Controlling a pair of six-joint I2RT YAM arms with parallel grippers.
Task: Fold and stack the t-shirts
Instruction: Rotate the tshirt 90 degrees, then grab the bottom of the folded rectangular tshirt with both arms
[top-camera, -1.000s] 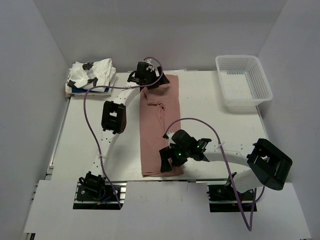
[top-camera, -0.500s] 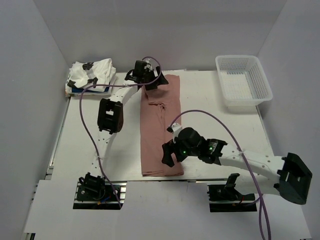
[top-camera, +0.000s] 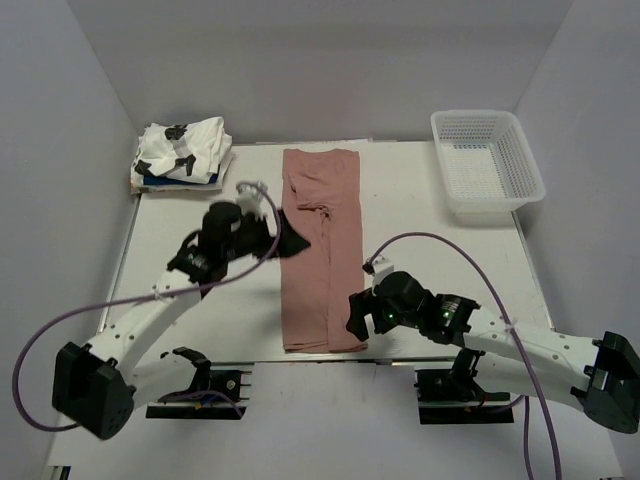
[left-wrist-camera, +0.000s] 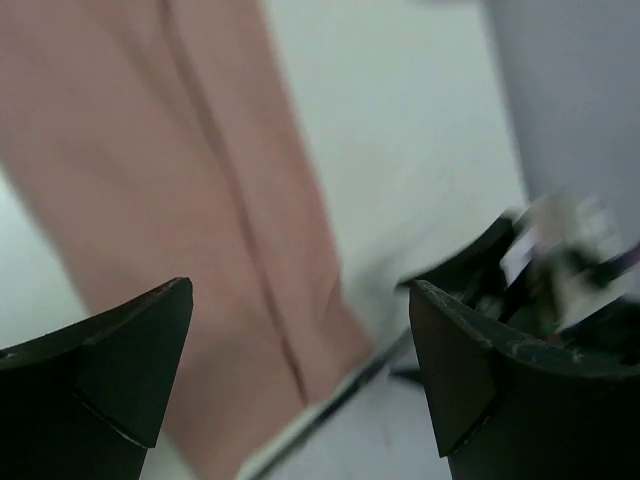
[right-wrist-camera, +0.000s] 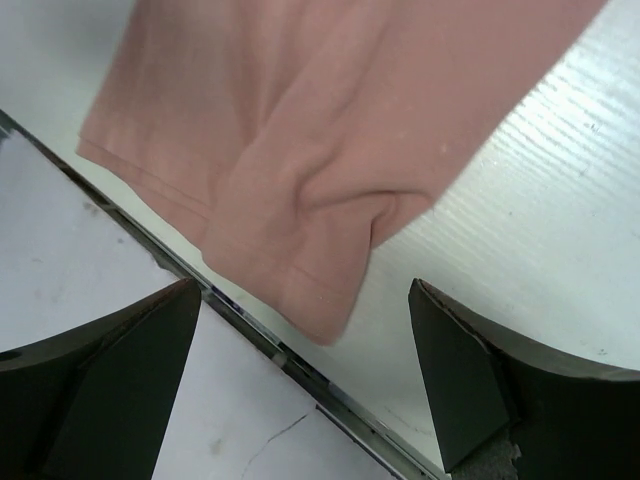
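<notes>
The folded t-shirt's rumpled near corner lies below my right gripper's fingers, so closing now would miss it. The gripper lowers, before it closes.
The dusty-pink t-shirt lies folded into a long narrow strip running from the far side to the near edge of the table. My left gripper is open and empty, just left of the strip's middle. The left wrist view is blurred and shows the pink cloth between open jaws. My right gripper is open and empty beside the strip's near right corner, which is rumpled. The white t-shirt with black print lies folded on the blue one at the far left.
A white mesh basket stands at the far right. The table's near metal edge runs just past the pink shirt's hem. White walls enclose the table on three sides.
My left arm has pulled back from the pink shirt's far end to the left of its middle. My right arm has risen a little and drawn back slightly to the right from the shirt's near right corner.
</notes>
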